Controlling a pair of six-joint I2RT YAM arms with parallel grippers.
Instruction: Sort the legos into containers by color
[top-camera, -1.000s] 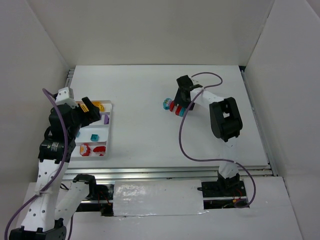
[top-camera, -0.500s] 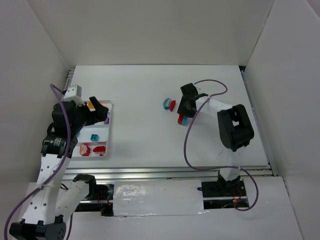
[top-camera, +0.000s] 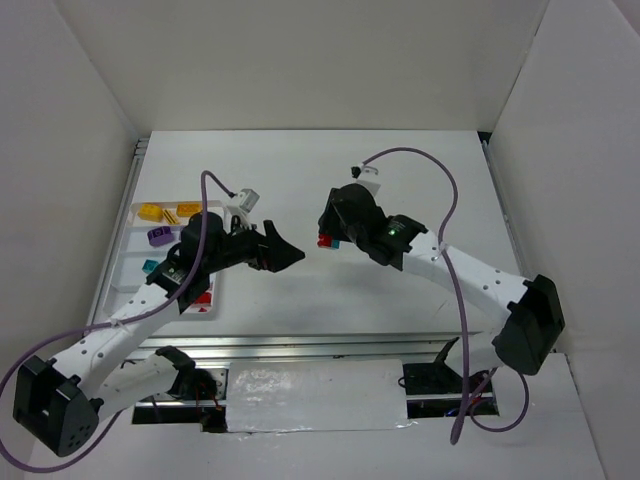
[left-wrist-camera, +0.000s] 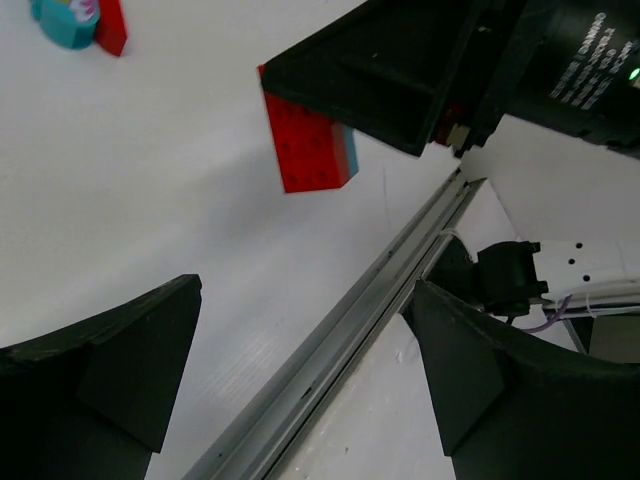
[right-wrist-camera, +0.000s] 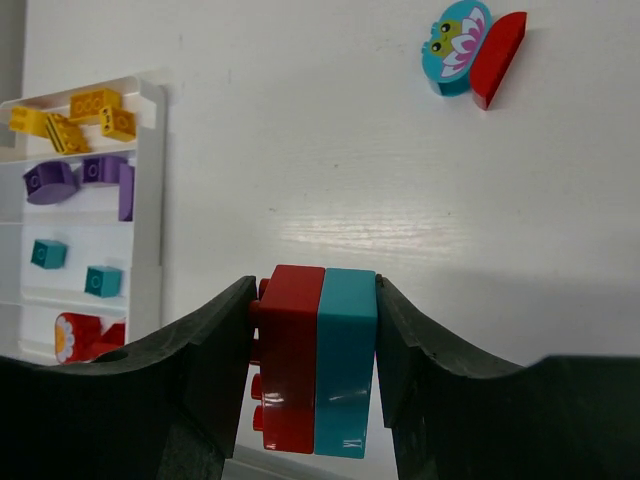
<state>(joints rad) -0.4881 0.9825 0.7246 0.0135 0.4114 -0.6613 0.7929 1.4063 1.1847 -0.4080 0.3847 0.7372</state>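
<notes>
The left gripper should next grab the red brick (top-camera: 324, 241) (left-wrist-camera: 305, 153) by its studded side, clear of the teal brick, so that the bricks get separated and sorted.
My right gripper (top-camera: 328, 240) is shut on a red brick (right-wrist-camera: 290, 360) and a teal brick (right-wrist-camera: 346, 360) stuck together, held above the table's middle. The pair also shows in the left wrist view (left-wrist-camera: 305, 148). My left gripper (top-camera: 288, 256) is open and empty, just left of the pair, its jaws wide apart (left-wrist-camera: 300, 400). The white tray (top-camera: 140, 224) at the left holds yellow (right-wrist-camera: 80, 112), purple (right-wrist-camera: 80, 175), teal (right-wrist-camera: 48, 253) and red (right-wrist-camera: 95, 335) bricks in separate rows. A rounded teal brick (right-wrist-camera: 458, 42) and a red half-round brick (right-wrist-camera: 498, 58) lie together on the table.
White walls enclose the table on three sides. A metal rail (top-camera: 340, 345) runs along the near edge. The right arm's cable (top-camera: 455, 300) loops over the table's right half. The left arm lies across the tray's right side.
My right gripper lifted the red-and-teal pair off the table and carried it left and nearer. My left arm swung from the tray out to the table's middle.
</notes>
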